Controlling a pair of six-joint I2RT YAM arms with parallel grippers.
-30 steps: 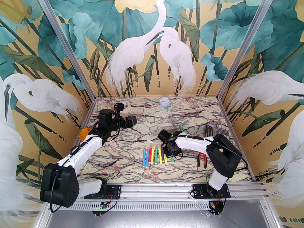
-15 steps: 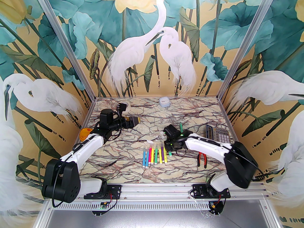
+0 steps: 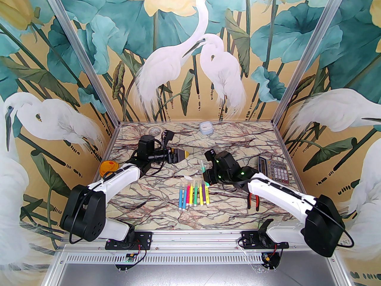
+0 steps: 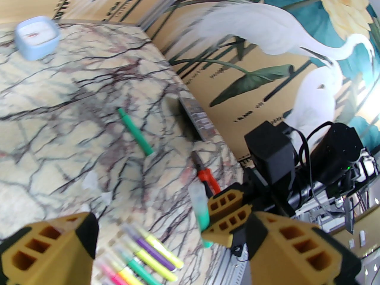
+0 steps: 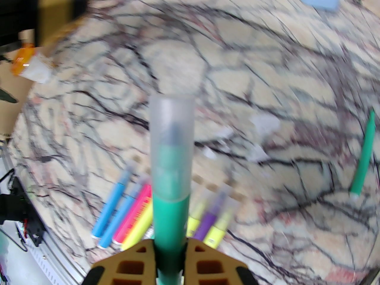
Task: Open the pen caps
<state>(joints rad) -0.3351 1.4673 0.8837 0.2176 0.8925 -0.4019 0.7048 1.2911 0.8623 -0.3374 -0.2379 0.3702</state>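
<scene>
I should open the green marker next: my left gripper grabs its clear cap point(image 5: 172, 129), the marker's body stays in my right gripper.
My right gripper point(image 5: 169, 260) is shut on a green marker point(image 5: 169, 218), held above the table with its clear cap point(image 5: 172, 129) pointing away from the wrist. In the top view that marker point(image 3: 202, 168) stands tilted above my right gripper point(image 3: 206, 176), just behind a row of several coloured capped markers point(image 3: 194, 195). My left gripper point(image 3: 185, 153) hovers open a little left of the held marker, fingers pointing right. The left wrist view shows its open fingers point(image 4: 53, 248) with nothing between them and the capped green marker point(image 4: 199, 202) ahead. Another green marker point(image 4: 135, 131) lies farther back.
Red-handled pliers point(image 3: 253, 200) and a calculator point(image 3: 272, 167) lie right of the markers under my right arm. A light blue box point(image 3: 206, 127) and a tape roll point(image 3: 154, 130) sit at the back edge. An orange object point(image 3: 107, 167) rests at the left edge. Small clear pieces point(image 5: 264, 123) lie loose.
My right gripper lifted the green marker from the right end of the row and tilted it upward. The left gripper travelled right toward it and narrowed slightly.
</scene>
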